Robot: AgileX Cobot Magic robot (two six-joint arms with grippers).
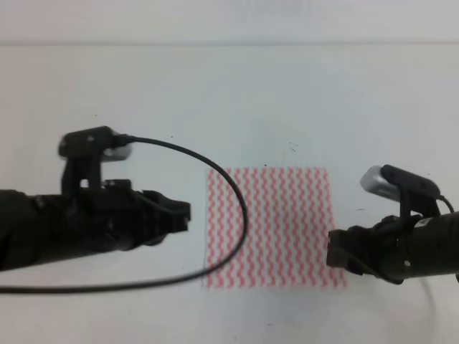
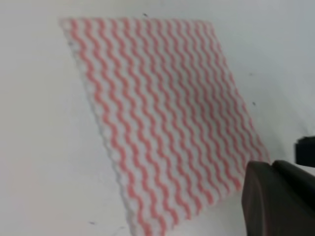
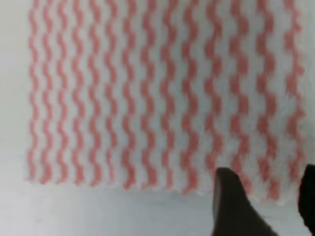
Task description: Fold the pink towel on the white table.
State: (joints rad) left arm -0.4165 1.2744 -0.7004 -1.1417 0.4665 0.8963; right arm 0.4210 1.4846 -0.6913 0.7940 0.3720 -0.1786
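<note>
The towel lies flat and slack (image 1: pixel 276 222) across the table. Next, the right gripper pinches the towel by its near corner, where the hem edges meet.
The pink towel (image 1: pixel 269 226) lies flat and spread out on the white table (image 1: pixel 229 107), white with pink wavy stripes. My left gripper (image 1: pixel 185 215) hovers just left of the towel's left edge. In the left wrist view the towel (image 2: pixel 162 118) fills the middle, and the left gripper (image 2: pixel 273 169) shows at the lower right with its dark fingers pressed together, holding nothing. My right gripper (image 1: pixel 333 251) sits at the towel's right edge near the front corner. In the right wrist view its two fingers (image 3: pixel 231 201) stand apart over the towel's (image 3: pixel 157 98) near edge.
A black cable (image 1: pixel 229 186) loops from the left arm across the towel's left side and trails along the table's front. A few small dark specks (image 1: pixel 292 147) mark the table behind the towel.
</note>
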